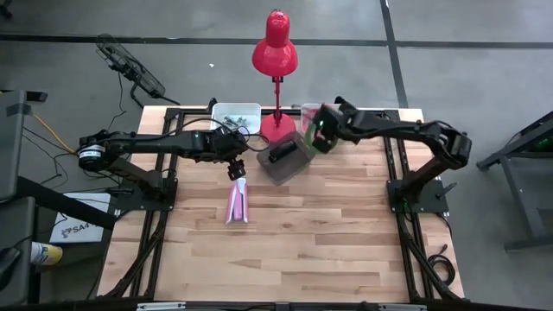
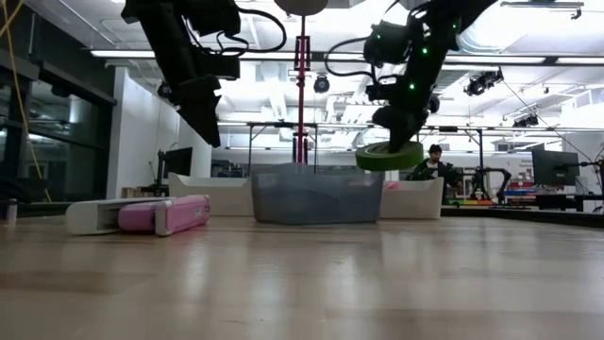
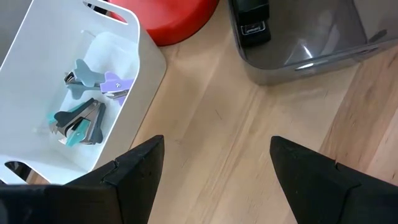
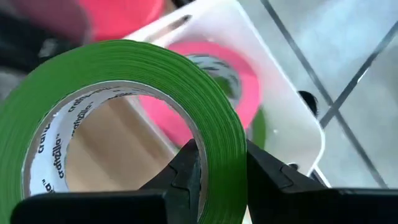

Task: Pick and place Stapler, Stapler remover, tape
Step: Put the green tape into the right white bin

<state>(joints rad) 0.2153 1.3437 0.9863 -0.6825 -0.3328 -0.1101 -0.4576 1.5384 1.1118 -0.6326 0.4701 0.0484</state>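
The green tape ring (image 1: 322,142) is above and short of the white tray, so my right gripper should keep holding it and move about 12 cm across, over the tray, and about 5 cm down before letting go.
My right gripper (image 1: 321,131) is shut on a bright green tape ring (image 4: 124,118), which hangs in the air (image 2: 389,155) over the right end of the grey bin (image 1: 285,161). A pink tape ring (image 4: 239,84) and a sliver of a second green one lie in the white tray (image 4: 292,118) beyond it. My left gripper (image 3: 214,146) is open and empty, raised above the table (image 2: 208,127), just beyond the pink stapler (image 1: 237,200), which lies flat on the wood (image 2: 165,214). Several staple removers (image 3: 84,102) lie in the left white tray (image 1: 235,112). A black stapler (image 3: 252,25) lies in the grey bin. My right gripper pinches the wall of the green tape ring (image 4: 217,134), with one finger (image 4: 189,168) inside the open centre and the other finger (image 4: 267,171) outside. In the low view it comes from above. The ring is lifted clear and held nearly level below it.
A red desk lamp (image 1: 275,52) stands with its base (image 3: 177,18) between the two white trays at the table's far edge. The grey bin sits just in front of it. Bare wood (image 1: 294,242) fills the table's near half.
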